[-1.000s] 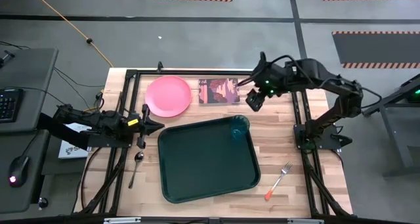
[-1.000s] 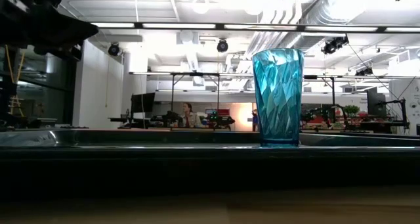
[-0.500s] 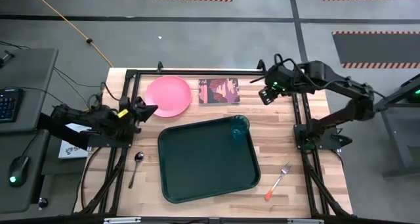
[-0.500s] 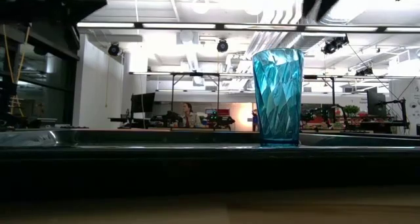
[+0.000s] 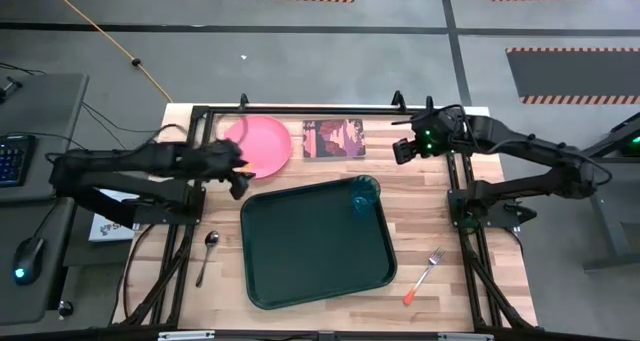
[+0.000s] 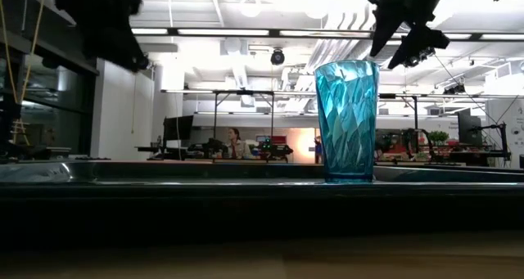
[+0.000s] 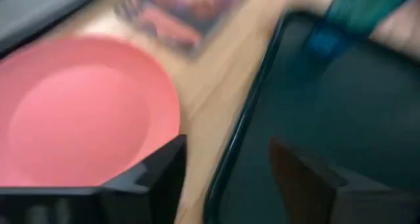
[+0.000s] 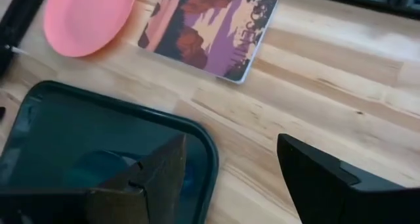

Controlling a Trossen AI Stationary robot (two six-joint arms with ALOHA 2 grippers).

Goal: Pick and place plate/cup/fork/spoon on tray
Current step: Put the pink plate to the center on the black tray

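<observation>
My left gripper grips the pink plate by its rim (image 5: 283,165) next, then sets the plate down on the green tray (image 5: 300,251).
The pink plate (image 5: 258,146) lies flat on the table at the far left, and also shows in the left wrist view (image 7: 85,112). The teal cup (image 5: 364,194) stands upright in the far right corner of the green tray (image 5: 300,251). Left of the tray lies the spoon (image 5: 207,253); the fork (image 5: 424,273) lies to the tray's right. My left gripper (image 5: 238,181) hangs open between the plate's near edge and the tray's far left corner (image 7: 226,178). My right gripper (image 5: 405,149) hangs open, empty, beyond the cup (image 8: 230,178).
A square picture card (image 5: 333,138) lies flat beside the plate at the far edge. A dark metal frame (image 5: 455,181) runs along the table's sides and back. Bare wood shows between the tray and the fork.
My left gripper has swung from beside the spoon toward the far edge and a little right, ending at the plate's near edge. My right gripper has drawn back toward the table's right edge, away from the cup. The cup stands still on the tray.
</observation>
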